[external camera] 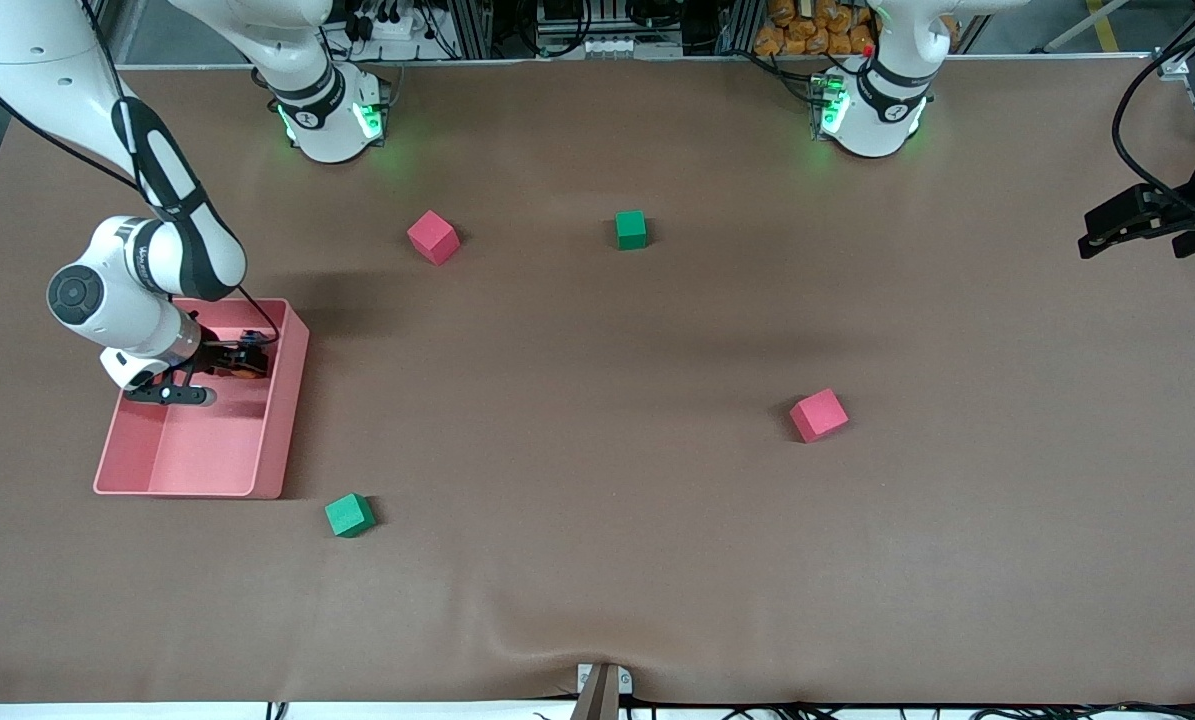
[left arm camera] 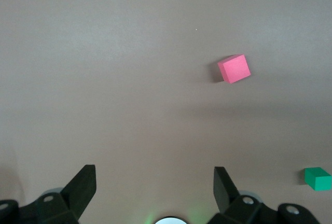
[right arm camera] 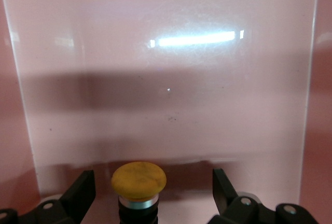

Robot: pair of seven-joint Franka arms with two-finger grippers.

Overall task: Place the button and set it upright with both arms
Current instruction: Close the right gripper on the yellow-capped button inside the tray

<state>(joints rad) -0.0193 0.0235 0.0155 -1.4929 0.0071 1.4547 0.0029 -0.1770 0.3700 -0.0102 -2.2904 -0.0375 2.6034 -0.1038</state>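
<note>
My right gripper needs to move toward the button and its black body before it closes, because my fingers are level with the yellow cap.
The button, with a round yellow cap over a silver ring and a black body, is in the pink bin at the right arm's end of the table. My right gripper is down in the bin, open, with a finger on each side of the button and a gap at both. In the front view the button is a small orange spot at the right gripper. My left gripper hangs open and empty over the left arm's end of the table, with nothing between its fingers.
Two pink cubes and two green cubes lie scattered on the brown table. The left wrist view shows a pink cube and a green cube. The bin's walls stand close around the right gripper.
</note>
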